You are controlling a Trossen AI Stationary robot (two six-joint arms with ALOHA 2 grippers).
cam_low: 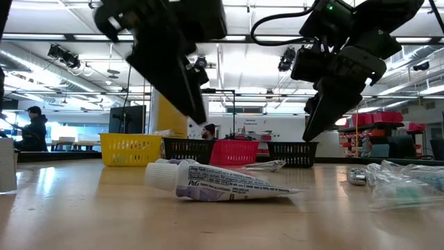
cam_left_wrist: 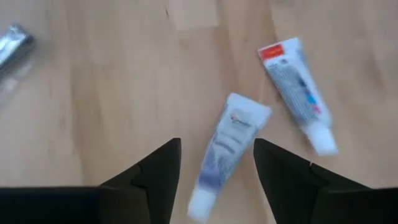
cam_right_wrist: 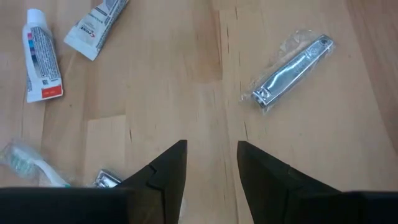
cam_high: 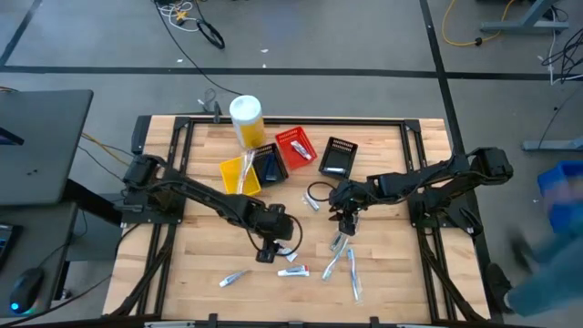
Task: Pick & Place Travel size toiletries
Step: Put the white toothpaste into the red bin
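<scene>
My left gripper's fingers are still above the white tube (cam_left_wrist: 225, 149) and closing now would miss, so it is too early to close; lowering comes first.
Small toiletries lie flat on the wooden table. My left gripper (cam_high: 268, 252) (cam_left_wrist: 217, 177) hangs open just above a white tube (cam_left_wrist: 229, 149) (cam_low: 215, 182), one finger on each side and clear of it. A second tube with a red mark (cam_left_wrist: 297, 93) lies beside it, and a third (cam_high: 234, 278) lies nearer the near edge. My right gripper (cam_high: 346, 226) (cam_right_wrist: 212, 168) is open over bare wood. Around it lie a silvery clipper in a clear packet (cam_right_wrist: 292, 65), two tubes (cam_right_wrist: 42, 56) (cam_right_wrist: 96, 22) and toothbrushes (cam_high: 339, 260).
At the far side stand a yellow basket (cam_high: 239, 173), a black basket (cam_high: 269, 164), a red basket (cam_high: 295, 148) and another black basket (cam_high: 338, 157), with a yellow canister (cam_high: 247, 118) behind them. A silvery packet (cam_high: 314, 202) lies left of the right gripper.
</scene>
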